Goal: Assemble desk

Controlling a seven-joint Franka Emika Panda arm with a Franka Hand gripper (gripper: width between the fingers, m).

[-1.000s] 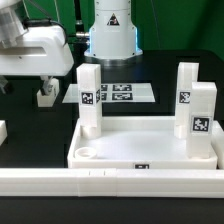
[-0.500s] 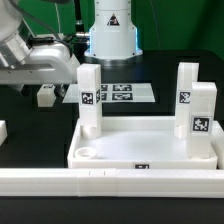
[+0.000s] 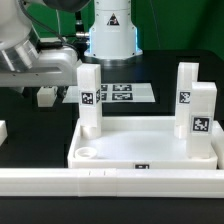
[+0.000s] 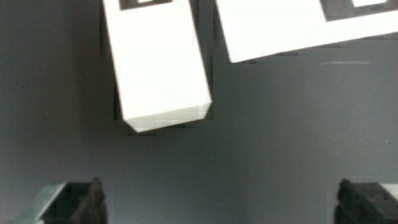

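My gripper's fingers are short of the leg in the wrist view, over dark table, and would miss if they closed now. My gripper will move toward the white leg (image 4: 160,75) before it closes on it.
The white tray-like tabletop (image 3: 140,150) lies at the front with three white tagged legs standing in it: one at the back left (image 3: 90,95) and two at the right (image 3: 185,92) (image 3: 204,112). Its front-left round socket (image 3: 88,154) is empty. A fourth leg (image 3: 45,96) (image 4: 160,70) lies loose on the dark table, to the exterior view's left of the tray. My gripper (image 3: 45,80) (image 4: 221,205) hangs just above that leg. It is open, with both dark fingers (image 4: 71,200) wide apart and nothing between them.
The marker board (image 3: 118,93) (image 4: 302,30) lies flat beside the loose leg, in front of the arm's base (image 3: 110,35). A long white rail (image 3: 110,182) runs along the front edge. A small white part (image 3: 3,130) shows at the exterior view's left edge.
My arm has come down and swung over the loose leg at the exterior view's left. The jaws stayed open and the leg and the tabletop have not moved.
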